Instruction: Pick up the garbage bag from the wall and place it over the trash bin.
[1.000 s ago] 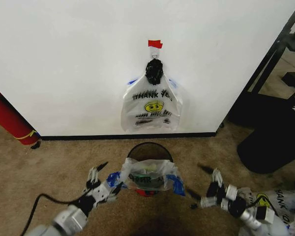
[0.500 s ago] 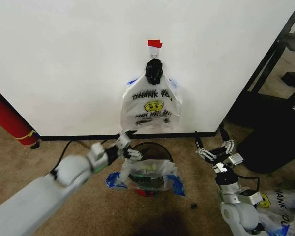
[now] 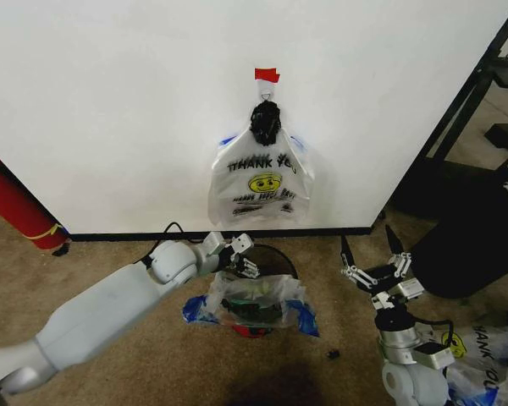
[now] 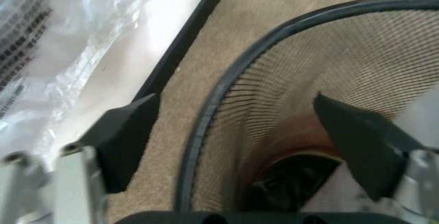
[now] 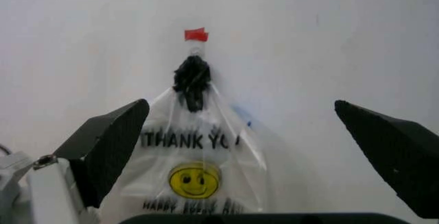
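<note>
The left gripper takes hold of the bin by its thin black rim next, since the bin's round mesh body is far wider than the open fingers.
The garbage bag (image 3: 261, 182) hangs on the white wall (image 3: 110, 110) from a hook under a red tape piece (image 3: 267, 75), its top knotted in black. The right wrist view frames the garbage bag (image 5: 199, 167) between my right gripper's open fingers (image 5: 110, 147). The black mesh trash bin (image 3: 275, 256) stands on the carpet below it, with another white bag (image 3: 256, 300) draped over its front. My left gripper (image 3: 240, 255) is open at the bin's back-left rim (image 4: 205, 121), one finger outside and one inside. My right gripper (image 3: 371, 258) stands open to the right of the bin, pointing up at the wall.
A red cylinder with a yellow band (image 3: 13, 203) leans at the far left. A black stand and frame (image 3: 466, 228) fill the right side. More printed white bags (image 3: 483, 355) lie at the lower right. A black baseboard (image 3: 135, 236) runs along the wall's foot.
My left arm has moved forward and down to the bin's back-left rim. My right gripper has risen and turned to face the wall. The hanging bag has not moved.
</note>
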